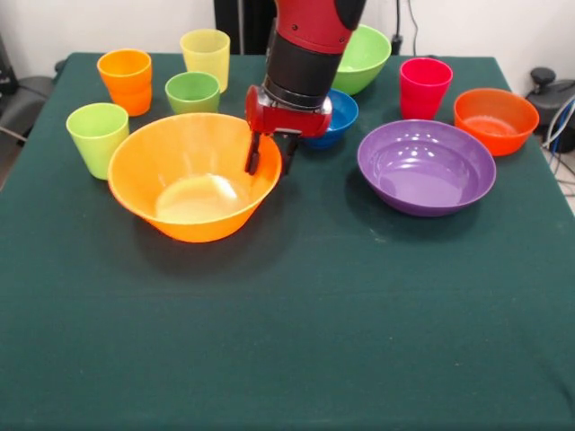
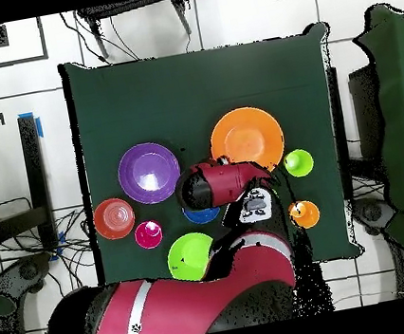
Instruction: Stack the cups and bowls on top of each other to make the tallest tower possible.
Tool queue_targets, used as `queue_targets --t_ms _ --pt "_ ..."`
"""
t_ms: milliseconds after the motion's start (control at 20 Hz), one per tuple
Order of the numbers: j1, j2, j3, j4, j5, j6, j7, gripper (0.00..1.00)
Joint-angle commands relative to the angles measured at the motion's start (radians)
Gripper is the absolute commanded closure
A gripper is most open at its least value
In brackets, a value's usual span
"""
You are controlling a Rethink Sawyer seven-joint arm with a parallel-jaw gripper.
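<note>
The gripper grabs the large orange bowl (image 1: pixel 193 193) by its rim (image 1: pixel 269 153) next, to build a wide base for the tallest tower.
The very large orange-yellow bowl (image 1: pixel 193 180) (image 2: pixel 246 138) sits on the table at front left. My gripper (image 1: pixel 271 160) is open and straddles its right rim, one finger inside the bowl and one outside. The small blue bowl (image 1: pixel 341 112) (image 2: pixel 202 215) is just behind the gripper, partly hidden by the wrist. The purple bowl (image 1: pixel 426 166) (image 2: pixel 148 173) lies to the right, the red-orange bowl (image 1: pixel 496 119) at far right, and the light green bowl (image 1: pixel 364 58) at the back. Nothing is stacked.
Cups stand apart from one another. Orange (image 1: pixel 126 81), pale yellow (image 1: pixel 206 56), green (image 1: pixel 192 92) and lime green (image 1: pixel 97 136) are behind and left of the orange bowl. The red-pink cup (image 1: pixel 424 87) is behind the purple bowl. Green cloth (image 1: pixel 296 341) covers the table.
</note>
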Motion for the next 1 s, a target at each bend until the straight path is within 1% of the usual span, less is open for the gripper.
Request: queue_targets --t_ms 50,150,250,400,550,800,1000 --pt "-0.023 0.008 0.156 -0.052 0.003 0.077 0.072 1.00" --pt "-0.024 0.006 0.157 -0.051 0.007 0.083 0.076 1.00" --pt "-0.005 0.002 0.135 -0.046 0.019 0.099 0.096 1.00" --pt "-0.017 -0.025 0.157 -0.010 0.037 0.110 0.113 1.00" --pt "-0.028 -0.071 0.179 0.026 0.051 0.154 0.109 1.00" --pt "-0.083 -0.138 0.257 0.097 0.103 0.247 0.107 1.00" --pt "-0.139 -0.156 0.338 0.138 0.160 0.308 0.102 1.00"
